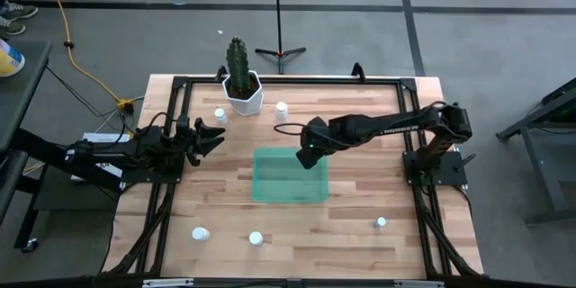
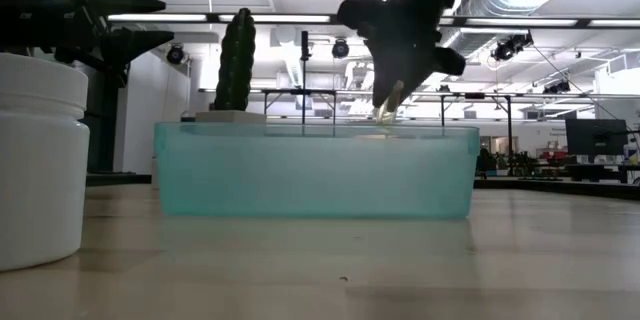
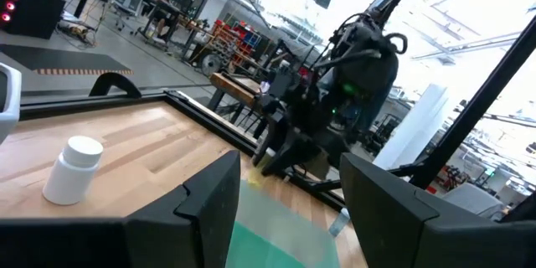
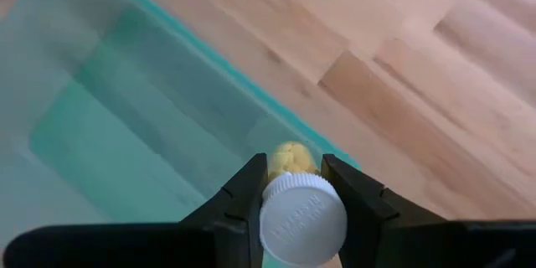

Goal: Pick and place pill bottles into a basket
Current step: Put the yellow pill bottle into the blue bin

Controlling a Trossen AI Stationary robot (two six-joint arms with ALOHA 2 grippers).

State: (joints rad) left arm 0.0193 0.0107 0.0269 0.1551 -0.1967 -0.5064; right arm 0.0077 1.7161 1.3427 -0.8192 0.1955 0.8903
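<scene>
The yellowish bottle is hanging above the basket's rim, so my right gripper should lower it farther in before it opens.
The translucent green basket [image 1: 290,176] lies at the table's middle; it also shows in the low view [image 2: 315,170]. My right gripper [image 1: 309,155] is over its far right corner, shut on a yellowish pill bottle with a white cap [image 4: 302,218]. My left gripper [image 1: 212,137] waits open and empty at the table's left, its fingertips apart in the left wrist view [image 3: 285,201]. White pill bottles stand on their bases at the far left [image 1: 220,114], the far middle [image 1: 282,107], the near left [image 1: 200,233], the near middle [image 1: 256,238] and the near right [image 1: 381,223]. My right gripper pinches the bottle's yellowish body [image 4: 291,159] between its two fingers, just below the white cap. The fingers slant down from above and from the table's right. The bottle lies along them, cap toward the wrist, and is tilted and lifted clear above the basket's rim [image 2: 388,110].
A white hexagonal pot with a cactus [image 1: 243,90] stands at the far edge, left of the middle. A black frame [image 1: 180,81] runs around the table top. One white bottle [image 2: 35,160] stands close to the low camera.
</scene>
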